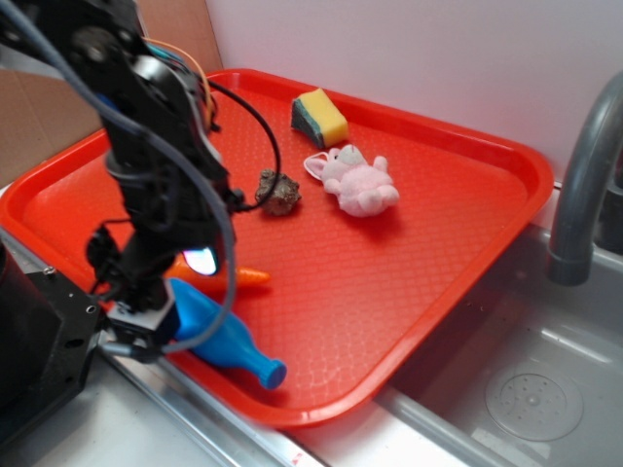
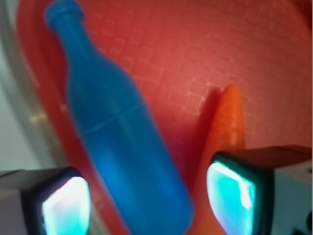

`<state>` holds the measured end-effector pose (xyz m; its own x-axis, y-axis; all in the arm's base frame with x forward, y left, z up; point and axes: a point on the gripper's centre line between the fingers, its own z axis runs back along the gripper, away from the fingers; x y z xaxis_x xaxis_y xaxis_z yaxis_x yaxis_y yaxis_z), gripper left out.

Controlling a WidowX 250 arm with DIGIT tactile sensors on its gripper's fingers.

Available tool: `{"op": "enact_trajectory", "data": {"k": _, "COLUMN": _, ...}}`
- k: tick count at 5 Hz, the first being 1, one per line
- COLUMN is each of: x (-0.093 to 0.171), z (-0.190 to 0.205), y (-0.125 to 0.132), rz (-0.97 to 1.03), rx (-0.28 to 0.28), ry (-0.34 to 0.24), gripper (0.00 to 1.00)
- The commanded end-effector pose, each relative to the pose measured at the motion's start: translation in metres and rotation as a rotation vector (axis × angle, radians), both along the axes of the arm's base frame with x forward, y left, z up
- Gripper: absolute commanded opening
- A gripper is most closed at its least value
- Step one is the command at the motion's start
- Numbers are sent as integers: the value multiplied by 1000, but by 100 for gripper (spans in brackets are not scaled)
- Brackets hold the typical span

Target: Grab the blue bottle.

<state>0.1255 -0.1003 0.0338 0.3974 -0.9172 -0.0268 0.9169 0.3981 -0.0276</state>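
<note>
I am not ready to close on the blue bottle point(image 1: 198, 318) yet: my gripper's fingers are by the bottle's bottom end, and the orange carrot point(image 1: 248, 277) is under one finger. I should move my gripper about 2 cm toward the bottle's neck first, then close.
The blue bottle point(image 1: 229, 345) point(image 2: 120, 132) lies on its side near the front edge of the red tray point(image 1: 458, 185), its neck pointing right in the exterior view. My gripper point(image 1: 156, 321) point(image 2: 149, 198) hangs low over the bottle's fat end, open. In the wrist view the bottle's body sits between the two glowing pads point(image 2: 66, 205), with gaps on both sides. An orange carrot point(image 2: 226, 122) point(image 1: 248, 277) lies just beside the bottle, partly under the right pad.
On the tray's far half lie a pink plush toy point(image 1: 358, 182), a brown lump point(image 1: 278, 192) and a yellow sponge point(image 1: 320, 118). The tray's front rim point(image 2: 29, 88) runs close beside the bottle. A sink basin point(image 1: 526, 389) and grey faucet point(image 1: 579, 185) stand to the right.
</note>
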Motion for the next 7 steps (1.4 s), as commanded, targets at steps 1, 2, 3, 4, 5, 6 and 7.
{"op": "enact_trajectory", "data": {"k": 1, "x": 27, "z": -20, "y": -2, "rz": 8, "rx": 14, "ry": 0, "gripper": 100}}
{"op": "enact_trajectory", "data": {"k": 2, "x": 35, "z": -25, "y": -8, "rz": -175, "rx": 19, "ry": 39, "gripper": 100}}
{"op": "enact_trajectory", "data": {"k": 3, "x": 36, "z": -36, "y": -13, "rz": -239, "rx": 46, "ry": 55, "gripper": 99}}
{"op": "enact_trajectory", "data": {"k": 4, "x": 33, "z": -32, "y": -10, "rz": -116, "rx": 36, "ry": 49, "gripper": 0}}
{"op": "enact_trajectory", "data": {"k": 5, "x": 28, "z": -3, "y": 9, "rz": 82, "rx": 13, "ry": 58, "gripper": 0}}
{"op": "enact_trajectory", "data": {"k": 6, "x": 15, "z": 45, "y": 46, "rz": 330, "rx": -38, "ry": 13, "gripper": 0}}
{"op": "enact_trajectory", "data": {"k": 7, "x": -4, "z": 89, "y": 95, "rz": 579, "rx": -71, "ry": -18, "gripper": 0}}
